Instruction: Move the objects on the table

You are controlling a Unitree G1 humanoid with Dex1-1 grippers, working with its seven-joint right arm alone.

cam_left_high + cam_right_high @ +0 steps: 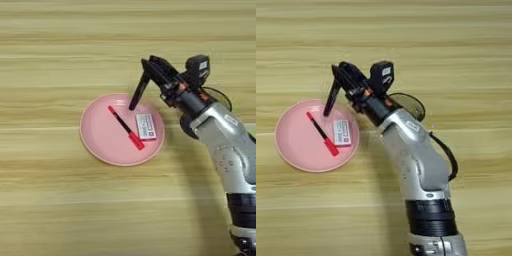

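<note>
The robot's right gripper needs to keep holding the black marker and move down about 6 cm before letting go, because the marker's lower tip is hanging above the far rim of the pink plate.
My right gripper (148, 70) is shut on the upper end of a slim black marker (138, 93). The marker hangs tilted, its lower tip over the far part of a pink plate (97, 137). On the plate lies the white eraser (146, 126) with its red-printed label, near the right rim. The black mesh pen cup (410, 106) stands right of the plate, mostly hidden behind my forearm (411, 145). All of this rests on the light wood-grain table (50, 60).
A thin black pen with a red cap (126, 128) lies diagonally across the plate, just left of the eraser. My silver forearm (225, 145) crosses the table's right side from the bottom edge.
</note>
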